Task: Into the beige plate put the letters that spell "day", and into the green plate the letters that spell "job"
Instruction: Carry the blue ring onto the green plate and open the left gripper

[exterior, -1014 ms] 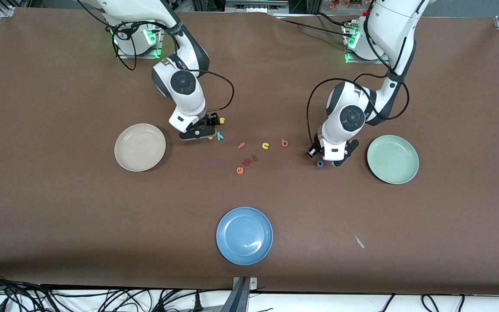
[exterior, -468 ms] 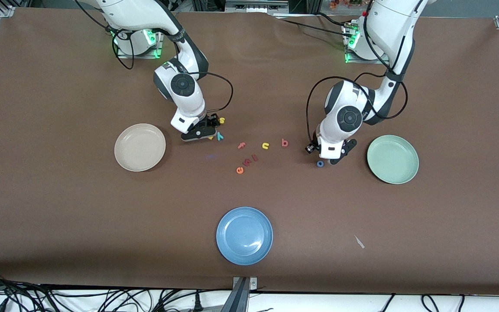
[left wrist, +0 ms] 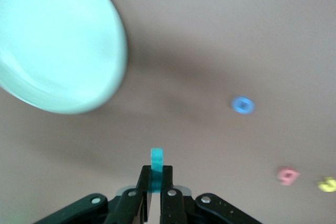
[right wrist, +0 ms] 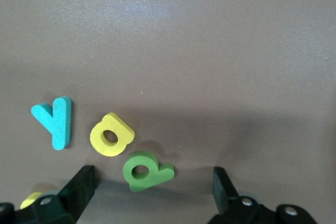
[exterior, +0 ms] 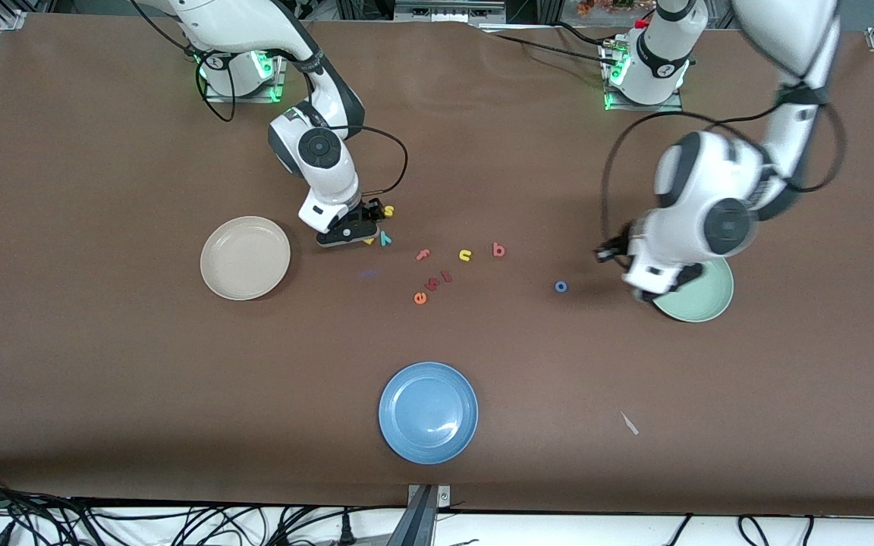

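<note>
The fingers of my right gripper are low on the tabletop, either side of the green d (right wrist: 149, 172), so my right gripper closes next. Closing now would catch the d.
My left gripper (exterior: 646, 292) hangs over the green plate's (exterior: 710, 299) rim, shut on the teal j (left wrist: 156, 160), which stands edge-on between the fingers. The same green plate (left wrist: 58, 40) fills a corner of the left wrist view. The blue o (exterior: 561, 287) and red-pink b (exterior: 498, 249) lie on the table. My right gripper (right wrist: 152, 184) is open and low, its fingers either side of the green d (right wrist: 144, 170). Beside the d lie the yellow a (right wrist: 111, 135) and teal y (right wrist: 55, 120). The beige plate (exterior: 245, 258) holds nothing.
A yellow s (exterior: 388, 211), pink f (exterior: 422, 255), yellow u (exterior: 465, 255), orange e (exterior: 420, 298) and two more small pink letters lie mid-table. A blue plate (exterior: 428, 412) sits nearer the front camera. A paper scrap (exterior: 629, 423) lies toward the left arm's end.
My left gripper closed on the teal j beside the blue o, rose and swung with it to the green plate's rim. The right gripper has barely moved.
</note>
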Available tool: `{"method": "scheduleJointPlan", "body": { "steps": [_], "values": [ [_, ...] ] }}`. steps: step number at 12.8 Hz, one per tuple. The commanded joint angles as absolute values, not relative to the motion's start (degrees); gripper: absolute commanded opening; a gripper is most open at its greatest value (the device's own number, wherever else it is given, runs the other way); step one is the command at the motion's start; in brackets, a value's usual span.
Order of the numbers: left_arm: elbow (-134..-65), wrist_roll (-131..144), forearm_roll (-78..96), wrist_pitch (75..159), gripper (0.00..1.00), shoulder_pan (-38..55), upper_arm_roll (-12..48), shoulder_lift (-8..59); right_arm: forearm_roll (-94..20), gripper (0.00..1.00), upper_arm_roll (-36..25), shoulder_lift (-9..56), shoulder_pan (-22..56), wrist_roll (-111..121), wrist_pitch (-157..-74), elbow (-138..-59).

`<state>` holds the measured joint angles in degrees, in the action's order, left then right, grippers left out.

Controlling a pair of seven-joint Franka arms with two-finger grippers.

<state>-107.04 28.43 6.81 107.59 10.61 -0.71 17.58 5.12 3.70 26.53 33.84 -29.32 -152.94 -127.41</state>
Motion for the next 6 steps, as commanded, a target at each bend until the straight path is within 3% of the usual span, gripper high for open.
{"method": "scheduleJointPlan", "body": {
  "steps": [1, 6],
  "values": [
    [-106.79, 14.03, 0.38, 106.78, 0.0, 3.28, 0.0, 19.15, 6.06, 0.8, 3.43, 25.66, 33.84, -29.0, -153.98, -129.38],
    [-107.49, 5.46, -2.98, 116.45, 0.0, -0.53, -0.09, 26.54, 6.06, 0.56, 3.34, 25.58, 33.84, -29.09, -153.98, -129.29]
  ]
}}
